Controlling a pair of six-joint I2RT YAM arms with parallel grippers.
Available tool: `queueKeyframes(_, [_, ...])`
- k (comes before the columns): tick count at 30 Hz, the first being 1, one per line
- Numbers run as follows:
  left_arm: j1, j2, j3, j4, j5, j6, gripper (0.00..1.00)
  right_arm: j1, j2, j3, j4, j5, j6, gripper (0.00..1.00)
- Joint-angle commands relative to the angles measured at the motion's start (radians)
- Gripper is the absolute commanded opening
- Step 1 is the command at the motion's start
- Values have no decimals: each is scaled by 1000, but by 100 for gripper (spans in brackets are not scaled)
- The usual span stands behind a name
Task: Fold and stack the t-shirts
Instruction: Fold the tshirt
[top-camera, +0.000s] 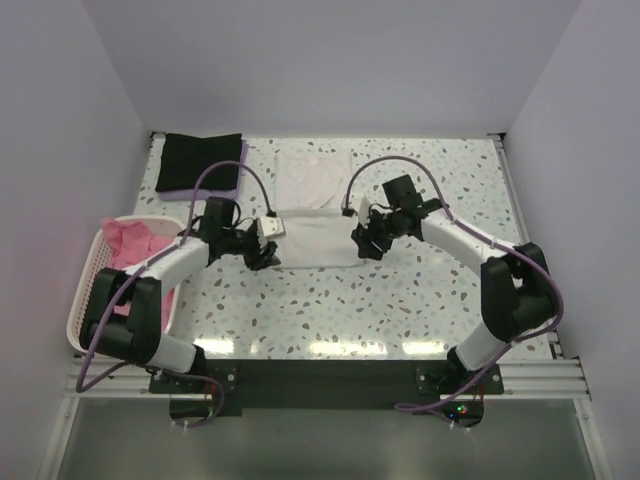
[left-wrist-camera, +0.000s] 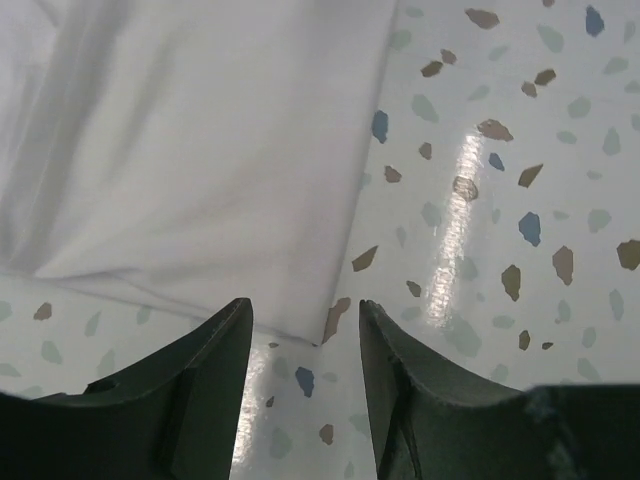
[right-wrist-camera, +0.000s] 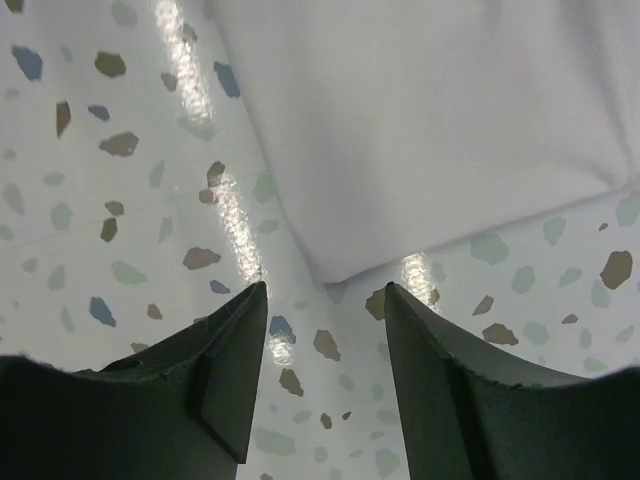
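My right gripper should next take hold of the white t-shirt's near corner (top-camera: 365, 263) (right-wrist-camera: 328, 273), matching my left gripper's corner, so that the white t-shirt can be pulled evenly toward my base.
A white t-shirt (top-camera: 318, 240) lies folded into a band in the middle of the table, its far part (top-camera: 314, 176) still spread flat. My left gripper (top-camera: 268, 252) stands open at the band's left near corner (left-wrist-camera: 300, 325), cloth apart from both fingers. My right gripper (top-camera: 362, 246) is open just off the right near corner (right-wrist-camera: 335, 270), nothing between its fingers. A folded black t-shirt (top-camera: 199, 161) rests on a lavender one (top-camera: 243, 152) at the far left. Pink t-shirts (top-camera: 136, 243) fill the basket.
The pale pink lattice basket (top-camera: 88, 283) stands at the left table edge beside my left arm. Speckled terrazzo tabletop (top-camera: 330, 310) stretches in front of the white shirt and to its right. Walls close in the back and sides.
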Motion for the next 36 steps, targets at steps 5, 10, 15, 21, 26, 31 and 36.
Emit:
queueKeyframes(5, [-113, -30, -127, 165, -193, 297, 52, 89, 37, -66, 129, 120, -350, 54])
queueKeyframes(10, [-128, 17, -138, 177, -209, 358, 52, 111, 98, -57, 134, 119, -373, 52])
queueKeyframes(15, [-150, 88, -84, 148, -223, 340, 50, 117, 132, -86, 131, 130, -427, 50])
queueKeyframes(21, [-162, 134, -33, 50, -238, 370, 40, 117, 143, -121, 149, 159, -479, 45])
queueKeyframes(26, [-165, 163, -21, -10, -276, 381, 21, 119, 161, -109, 151, 170, -478, 18])
queueKeyframes(31, [-153, 125, 65, -57, -236, 309, 0, 112, 95, -66, 104, 153, -415, 0])
queueKeyframes(36, [-112, 146, 307, -134, -177, 206, 0, 63, 60, 99, -11, 117, -349, 0])
